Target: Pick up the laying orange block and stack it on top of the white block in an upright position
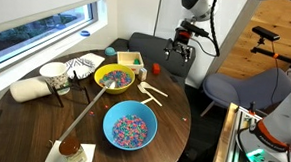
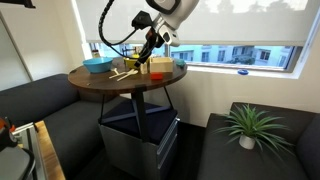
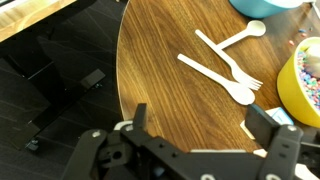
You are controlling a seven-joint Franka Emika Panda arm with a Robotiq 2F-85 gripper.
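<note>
Next, my gripper grabs the lying orange block near one end, leaving its opposite end free, to set the block upright on the white block.
The orange block (image 1: 155, 68) is a small orange-red piece on the round wooden table (image 1: 83, 128), near its far edge and beside a wooden box (image 1: 129, 62). My gripper (image 1: 179, 48) hangs above the table's far edge, a little beyond the block and apart from it. In the wrist view the gripper (image 3: 205, 125) is open and empty over bare wood. The orange block does not show there. A small pale piece (image 3: 247, 130) lies by one finger; I cannot tell whether it is the white block. The gripper also shows in an exterior view (image 2: 150, 55).
A yellow bowl of sprinkles (image 1: 114, 77) and a blue bowl of sprinkles (image 1: 130, 125) stand on the table. A pale fork and spoon (image 3: 225, 70) lie between them and the edge. A white cup (image 1: 54, 76) stands at the far side. Grey chairs (image 1: 245, 91) flank the table.
</note>
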